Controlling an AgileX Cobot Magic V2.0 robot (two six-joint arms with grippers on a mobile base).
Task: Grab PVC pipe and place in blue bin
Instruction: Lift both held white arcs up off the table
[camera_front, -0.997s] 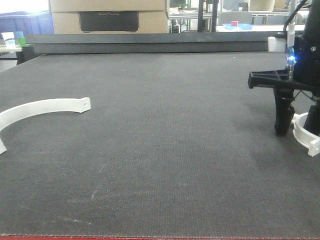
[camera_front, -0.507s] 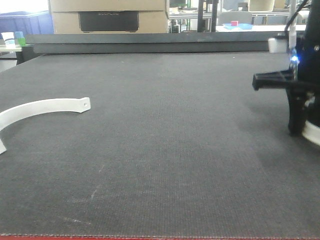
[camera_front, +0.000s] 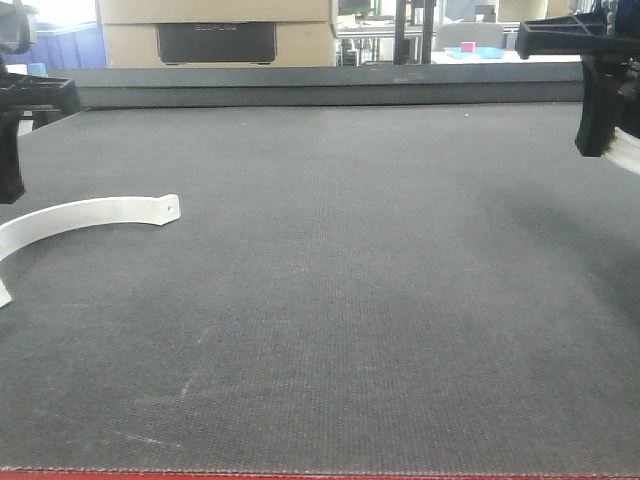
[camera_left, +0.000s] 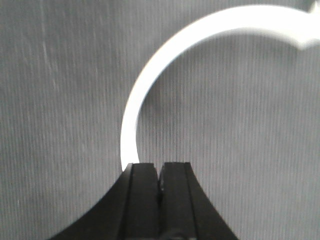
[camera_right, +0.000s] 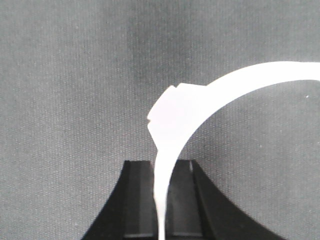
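The white curved piece (camera_left: 172, 47) on the mat is to be lifted for the blue bin, so the robot's left gripper will next take hold of it by its end (camera_left: 129, 158).
Two white curved PVC pieces are in view. One arc (camera_front: 90, 212) lies on the dark mat at the left; it also shows in the left wrist view (camera_left: 150, 85). My left gripper (camera_front: 10, 192) (camera_left: 160, 167) hovers above that arc's near end, shut and empty. My right gripper (camera_front: 597, 145) (camera_right: 162, 167) is shut on the other white piece (camera_right: 185, 115), holding it in the air above the mat at the far right; only its edge (camera_front: 630, 150) shows in the front view.
The dark mat (camera_front: 340, 280) covers the table. A blue container (camera_front: 60, 45) stands behind the table at the back left, beside a cardboard box (camera_front: 215, 30). A small blue tray (camera_front: 475, 50) sits on a far table.
My right gripper has risen from the mat with the white piece in it. My left gripper has come into view at the far left, above the lying arc.
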